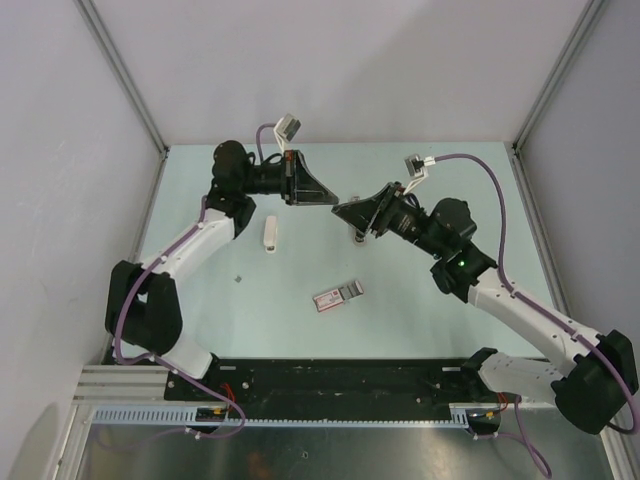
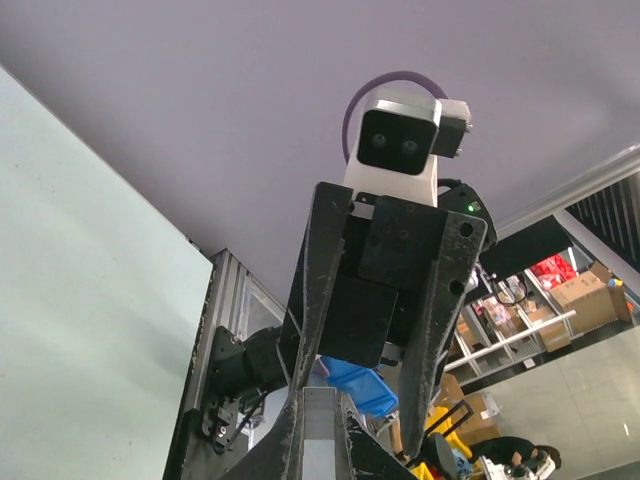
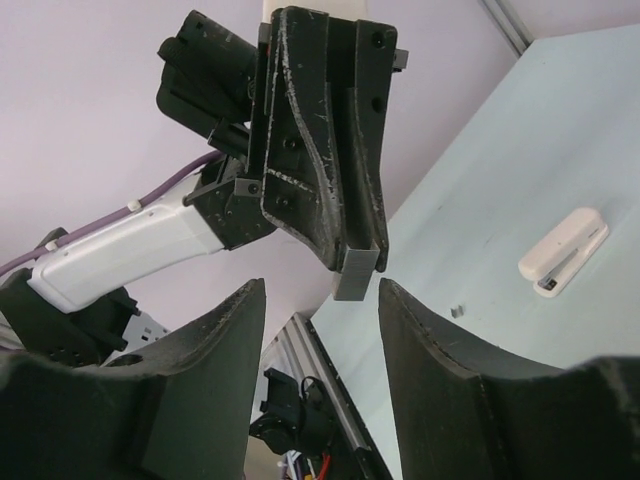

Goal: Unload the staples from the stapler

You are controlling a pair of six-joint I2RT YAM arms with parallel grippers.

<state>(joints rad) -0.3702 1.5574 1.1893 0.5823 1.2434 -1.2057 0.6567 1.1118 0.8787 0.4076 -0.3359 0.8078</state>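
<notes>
Next, my right gripper grabs the grey strip of staples by its exposed end (image 3: 353, 284), so the other end of the strip stays free to enter the packet.
My left gripper (image 1: 328, 199) is shut on a short grey strip of staples (image 3: 356, 277), held in the air above the table's middle. The strip (image 2: 321, 432) pokes out past the left fingertips. My right gripper (image 3: 320, 290) faces it tip to tip, open, with the strip's end just short of the gap between its fingers and touching neither. The white stapler (image 1: 268, 233) lies on the table left of both grippers, also seen in the right wrist view as the stapler (image 3: 565, 250). A tiny loose staple bit (image 1: 238, 279) lies nearer the left arm.
A flat pink-and-grey packet (image 1: 338, 296) lies on the pale green table (image 1: 420, 320) in front of the grippers. A small grey-white piece (image 1: 358, 236) sits under the right gripper. Grey walls close off the back and sides.
</notes>
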